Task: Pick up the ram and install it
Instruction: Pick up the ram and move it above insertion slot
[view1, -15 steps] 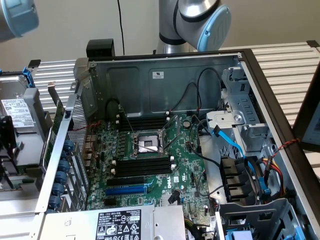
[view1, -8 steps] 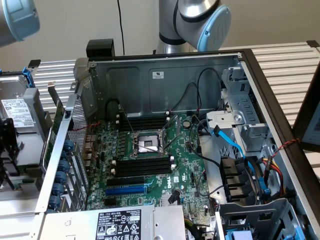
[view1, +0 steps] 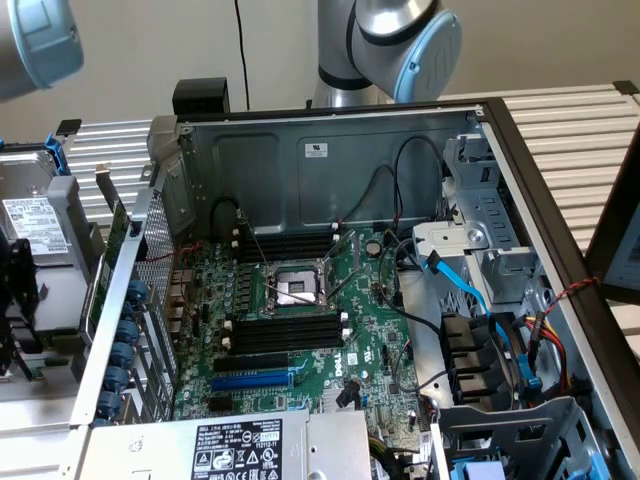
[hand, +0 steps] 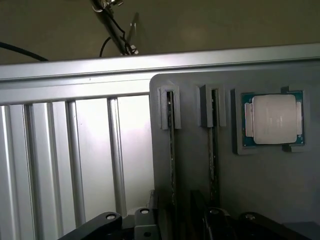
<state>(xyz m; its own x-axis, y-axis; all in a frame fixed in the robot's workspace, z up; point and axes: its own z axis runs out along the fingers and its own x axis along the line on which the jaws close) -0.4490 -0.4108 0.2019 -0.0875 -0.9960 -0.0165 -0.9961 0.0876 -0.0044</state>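
Observation:
My gripper is next to the stick, which it should grab by the middle of its upper edge (hand: 173, 204). The middle of its upper edge stands free, while the tray's grey bracket wraps around the stick's end.
A grey holder tray (hand: 260, 185) carries two ram sticks standing on edge in narrow grooves. One ram stick (hand: 172, 150) is a thin dark line, and the second (hand: 213, 150) runs parallel beside it. My gripper (hand: 181, 212) hangs over the near end of the tray, open, its dark fingers (hand: 161, 210) on either side of the first stick's near end without gripping it. In the exterior view the open computer case (view1: 330, 150) shows the motherboard's black memory slots (view1: 285, 330) with white end clips. They lie below the processor socket (view1: 292, 287), and a second bank (view1: 285, 245) lies above it.
A processor chip (hand: 273, 119) rests in a recess of the tray beside the sticks. Ribbed aluminium table surface (hand: 75, 160) lies beside the tray. Inside the case are a blue expansion slot (view1: 255, 380), loose black and blue cables (view1: 470, 290) and a power supply (view1: 240, 448).

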